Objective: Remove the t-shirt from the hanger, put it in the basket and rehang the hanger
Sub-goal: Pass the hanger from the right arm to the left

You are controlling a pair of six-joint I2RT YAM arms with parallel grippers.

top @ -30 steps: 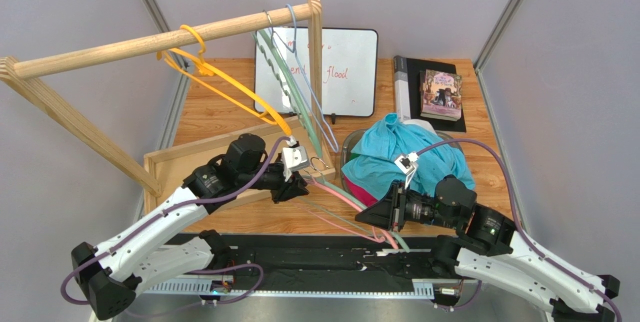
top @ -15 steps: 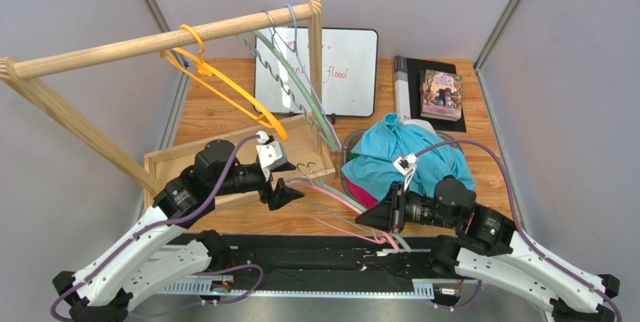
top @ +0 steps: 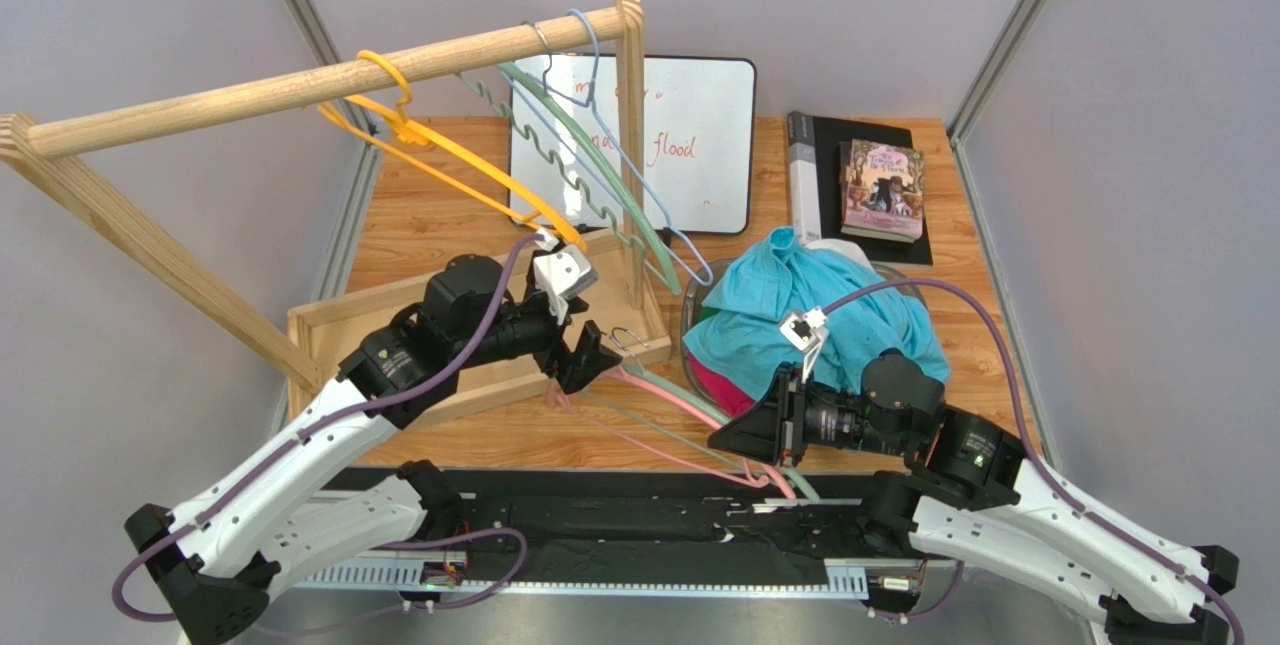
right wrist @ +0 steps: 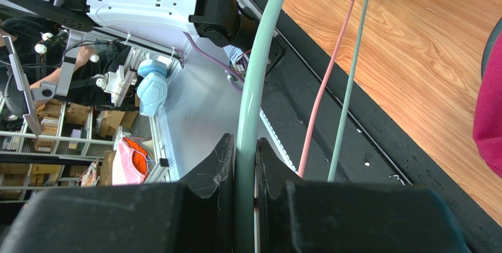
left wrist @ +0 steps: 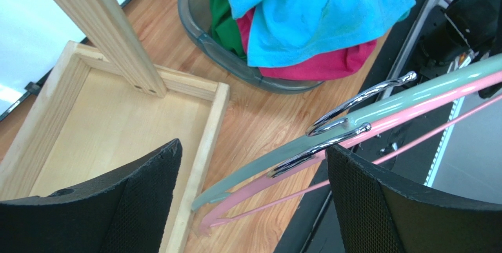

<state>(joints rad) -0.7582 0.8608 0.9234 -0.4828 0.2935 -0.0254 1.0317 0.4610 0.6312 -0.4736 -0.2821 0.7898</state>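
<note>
The green and pink hangers will be grabbed together by their chrome hooks next, with my left gripper. Their arms stay free for my right gripper.
A blue t-shirt (top: 812, 300) (left wrist: 318, 12) lies heaped on pink and green clothes in a clear basin (top: 694, 318) (left wrist: 200, 23). A bare mint-green hanger (top: 676, 393) (left wrist: 412, 97) (right wrist: 259, 59) and a bare pink hanger (top: 661, 443) (left wrist: 424, 107) (right wrist: 330, 70) lie together across the table's front edge, with no cloth on either. My right gripper (top: 747, 440) (right wrist: 245, 147) is shut on the green hanger's arm, and a sliver of pink shows beside it. My left gripper (top: 586, 360) (left wrist: 253, 147) stands wide open above the hangers' chrome hooks (left wrist: 359, 97), touching nothing.
A wooden rack (top: 301, 83) carries orange, green and blue hangers (top: 451, 173). Its post stands in a shallow wooden tray (top: 323, 323) (left wrist: 118, 112). A whiteboard (top: 691, 135) and books (top: 879, 188) lie at the back. A black mat (top: 631, 525) runs along the near edge.
My left gripper opened wide, drew back to the left, then came forward again over the hanger hooks. The hangers on the rack have swung. The right arm has stayed put.
</note>
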